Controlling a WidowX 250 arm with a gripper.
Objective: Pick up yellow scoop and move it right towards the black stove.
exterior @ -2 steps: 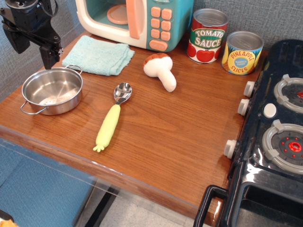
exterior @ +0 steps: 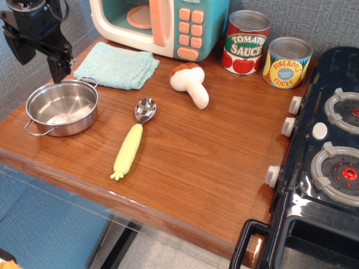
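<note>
Next, my gripper takes hold of the yellow scoop by its yellow-green handle [exterior: 129, 149] to move the yellow scoop over beside the black stove [exterior: 325, 168].
The yellow scoop [exterior: 133, 141] lies flat on the wooden table, near the middle left. Its shiny metal bowl points to the back and its pale yellow-green handle points to the front edge. The black stove [exterior: 325, 168] stands at the right edge, with grey ringed burners and white knobs. My black gripper [exterior: 39, 59] hangs at the far left, above the back rim of a steel pot. It is well away from the scoop, to the scoop's back left. Its fingers [exterior: 58, 67] stand apart and hold nothing.
A steel pot [exterior: 61, 106] sits at the left. A light blue cloth [exterior: 118, 66] lies behind it. A toy mushroom [exterior: 190, 83] lies behind the scoop. A teal and cream microwave [exterior: 162, 25] and two cans [exterior: 245, 42] stand along the back.
</note>
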